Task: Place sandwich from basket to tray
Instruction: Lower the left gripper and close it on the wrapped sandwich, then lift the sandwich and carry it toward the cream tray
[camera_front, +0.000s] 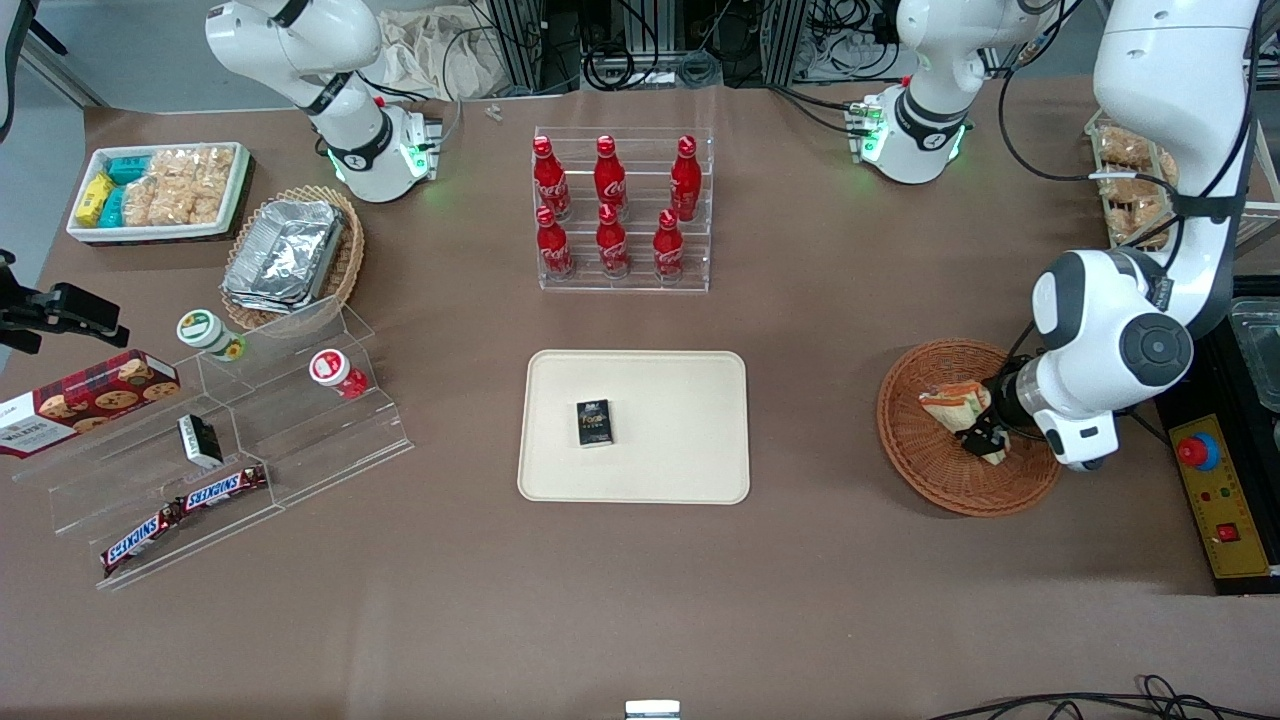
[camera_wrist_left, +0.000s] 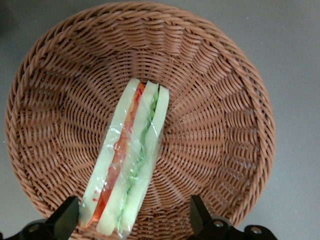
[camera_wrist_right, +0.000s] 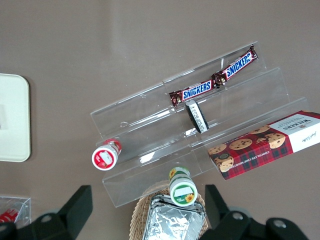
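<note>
To place the sandwich from the basket onto the cream tray (camera_front: 690, 465), my left gripper next needs to take hold of the sandwich by its wide end (camera_front: 986, 444).
The sandwich (camera_front: 950, 402), a wrapped wedge of pale bread with red and green filling, lies in the round reddish-brown wicker basket (camera_front: 925, 472) toward the working arm's end of the table. My left gripper (camera_front: 985, 437) is low over the basket at the sandwich's wide end. In the left wrist view the gripper (camera_wrist_left: 132, 217) is open, with its fingers (camera_wrist_left: 67, 217) on either side of the sandwich (camera_wrist_left: 130, 165); one finger is close against the bread and the other stands well apart. The basket's weave (camera_wrist_left: 225, 125) fills that view. The cream tray (camera_front: 690, 465) lies mid-table.
A small black box (camera_front: 594, 422) lies on the tray. A clear rack of red bottles (camera_front: 620, 210) stands farther from the front camera than the tray. A clear stepped shelf (camera_front: 250, 440) with snacks and a tan basket of foil containers (camera_front: 290, 255) lie toward the parked arm's end.
</note>
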